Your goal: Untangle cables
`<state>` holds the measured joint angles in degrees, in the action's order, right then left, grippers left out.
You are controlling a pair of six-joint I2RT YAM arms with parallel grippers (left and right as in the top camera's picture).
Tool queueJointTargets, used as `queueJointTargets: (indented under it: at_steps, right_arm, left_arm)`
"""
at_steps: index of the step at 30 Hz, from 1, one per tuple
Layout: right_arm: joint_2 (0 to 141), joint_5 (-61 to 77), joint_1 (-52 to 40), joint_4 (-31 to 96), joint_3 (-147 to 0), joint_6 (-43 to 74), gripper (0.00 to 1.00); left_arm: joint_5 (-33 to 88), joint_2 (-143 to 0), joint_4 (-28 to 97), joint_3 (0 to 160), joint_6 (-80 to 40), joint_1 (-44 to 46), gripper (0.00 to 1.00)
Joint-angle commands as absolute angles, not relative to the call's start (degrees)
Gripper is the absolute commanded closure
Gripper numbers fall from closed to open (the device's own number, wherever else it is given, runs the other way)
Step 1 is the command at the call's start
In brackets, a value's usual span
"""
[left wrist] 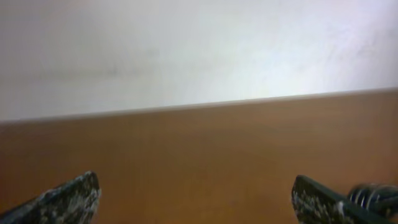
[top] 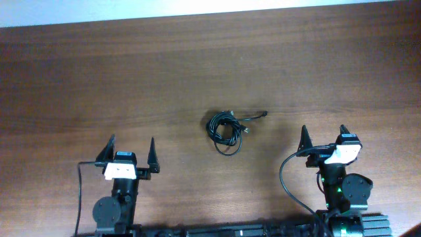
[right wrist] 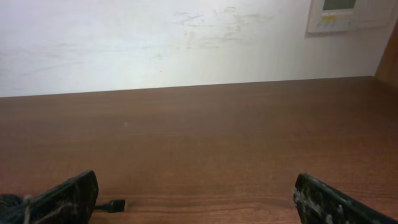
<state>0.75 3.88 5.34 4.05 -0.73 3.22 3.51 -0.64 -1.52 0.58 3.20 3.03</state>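
My left gripper grabs the tangle by its loops (top: pixel 213 127) (left wrist: pixel 360 195) opposite the plug end next, since that leaves that plug end free for my right gripper to untangle.
The cables (top: pixel 225 129) lie in one small black tangle of loops on the wooden table (top: pixel 197 66) near its middle, with one plug end (top: pixel 263 114) sticking out to the right. That plug (right wrist: pixel 115 205) shows at the lower left of the right wrist view. My left gripper (top: pixel 129 151) is open and empty at the front left, well apart from the tangle. My right gripper (top: pixel 325 137) is open and empty at the front right, to the right of the tangle. In the left wrist view my fingers (left wrist: pixel 196 199) frame bare wood only.
A thick black wire (top: pixel 289 181) loops beside the right arm's base, and another (top: pixel 80 197) runs down by the left base. A pale wall (right wrist: pixel 155 43) rises behind the table's far edge, with a white panel (right wrist: pixel 348 14) at its upper right.
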Motion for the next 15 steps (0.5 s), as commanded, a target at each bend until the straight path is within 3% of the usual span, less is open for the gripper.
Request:
queueJointTargets:
  at_steps: [1, 7, 12, 15]
  right_arm:
    - [0.95, 3.18, 4.89, 4.21, -0.32, 3.20, 0.01]
    - [0.95, 3.18, 4.89, 4.21, -0.32, 3.22, 0.01]
    - [0.95, 3.18, 4.89, 4.21, -0.32, 3.20, 0.01]
    - [0.95, 3.18, 4.89, 4.21, -0.32, 3.22, 0.01]
  left_arm:
    - [6.39, -0.40, -4.21, 1.58, -1.87, 2.72, 0.01]
    - [6.46, -11.20, 3.14, 15.27, -5.21, 2.72, 0.01]
    - [8.86, -37.69, 17.39, 39.51, -7.03, 3.36, 0.01]
    - [9.69, -56.01, 32.29, 57.49, -8.58, 7.66, 0.01]
